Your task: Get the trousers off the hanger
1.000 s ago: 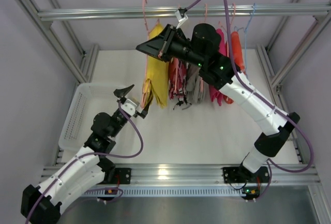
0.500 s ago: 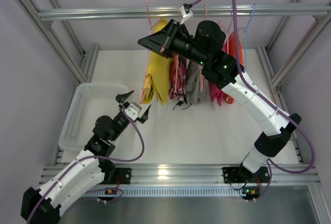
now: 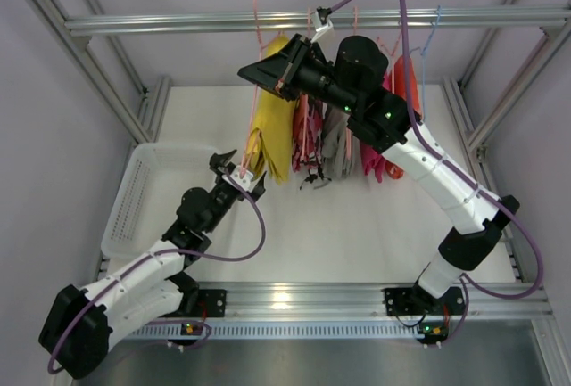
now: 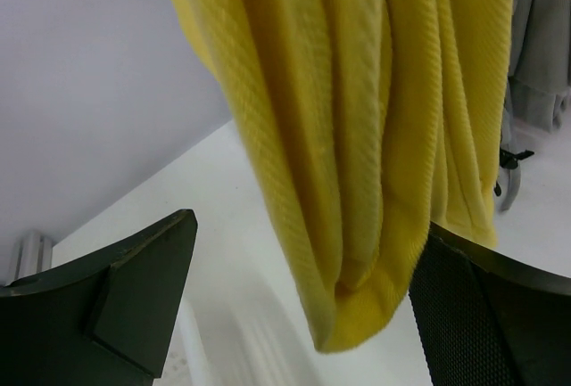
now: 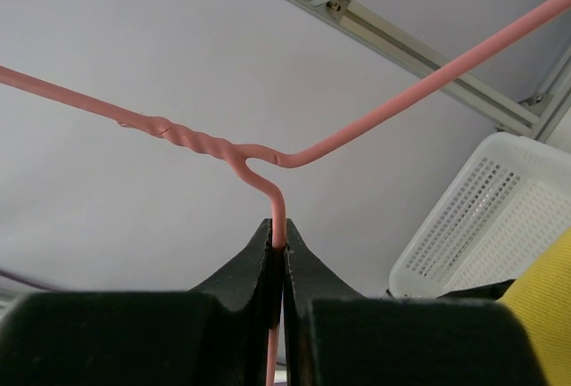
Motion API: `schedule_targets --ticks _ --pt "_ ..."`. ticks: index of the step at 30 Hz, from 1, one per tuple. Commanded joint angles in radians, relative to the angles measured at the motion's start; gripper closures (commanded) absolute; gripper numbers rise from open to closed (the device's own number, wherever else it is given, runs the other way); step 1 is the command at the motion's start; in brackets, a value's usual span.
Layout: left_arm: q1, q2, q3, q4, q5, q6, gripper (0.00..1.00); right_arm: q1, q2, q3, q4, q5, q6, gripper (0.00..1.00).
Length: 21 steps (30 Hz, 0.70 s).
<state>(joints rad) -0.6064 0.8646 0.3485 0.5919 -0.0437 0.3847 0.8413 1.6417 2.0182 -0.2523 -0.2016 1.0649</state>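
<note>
My right gripper holds the hanger with the yellow trousers. My left gripper should next grab the trousers by the hanging hem (image 3: pixel 251 164) (image 4: pixel 351 301) to slide them off the hanger.
The yellow trousers (image 3: pixel 270 123) hang folded over a pink wire hanger (image 3: pixel 257 12). My right gripper (image 3: pixel 244 71) is shut on that hanger; in the right wrist view the wire (image 5: pixel 284 159) runs straight into the closed tips of the right gripper (image 5: pixel 284 227). My left gripper (image 3: pixel 241 170) is open at the lower end of the yellow trousers (image 4: pixel 375 136). In the left wrist view the hem hangs between the spread fingers of the left gripper (image 4: pixel 308 230), nearer the right finger (image 4: pixel 486 315). Patterned trousers (image 3: pixel 306 132), grey ones (image 3: pixel 336 141), magenta ones (image 3: pixel 379 150) and orange ones (image 3: pixel 409 83) hang further right.
An aluminium rail (image 3: pixel 178 22) crosses the top and carries the other hangers. A white perforated basket (image 3: pixel 134 199) sits at the left of the white table, also seen in the right wrist view as the basket (image 5: pixel 482 217). Frame posts stand at both sides.
My left gripper has moved down and to the right, to the hem of the yellow trousers. The right gripper lifted the hanger slightly, then held still.
</note>
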Motion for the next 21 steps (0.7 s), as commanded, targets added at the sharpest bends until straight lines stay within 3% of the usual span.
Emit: schedule_targets --ticks 1,6,9,10,16,18,20,21 --pt "-0.013 0.017 0.055 0.161 -0.018 -0.026 0.04 0.002 -0.026 0.091 0.151 0.008 -0.01 1.0" --pt "-0.019 0.017 0.081 0.174 -0.027 -0.03 0.08 0.002 -0.026 0.082 0.146 0.01 0.0 1.0" --pt "-0.018 0.017 0.107 0.167 -0.042 -0.046 0.16 0.001 -0.028 0.079 0.15 0.005 0.0 1.0" --pt "-0.018 0.016 0.113 0.166 -0.053 -0.052 0.24 0.001 -0.029 0.076 0.151 0.005 -0.002 1.0" --pt "-0.018 0.005 0.147 0.135 -0.068 -0.093 0.45 -0.008 -0.048 0.051 0.154 -0.002 -0.006 1.0" --pt "-0.019 -0.001 0.158 0.122 -0.073 -0.107 0.62 -0.014 -0.059 0.04 0.154 -0.004 -0.009 1.0" --pt "-0.019 -0.012 0.168 0.089 -0.074 -0.131 0.73 -0.021 -0.069 0.031 0.157 -0.005 -0.013 1.0" --pt "-0.02 -0.018 0.184 0.076 -0.076 -0.138 0.85 -0.027 -0.075 0.021 0.159 -0.009 -0.017 1.0"
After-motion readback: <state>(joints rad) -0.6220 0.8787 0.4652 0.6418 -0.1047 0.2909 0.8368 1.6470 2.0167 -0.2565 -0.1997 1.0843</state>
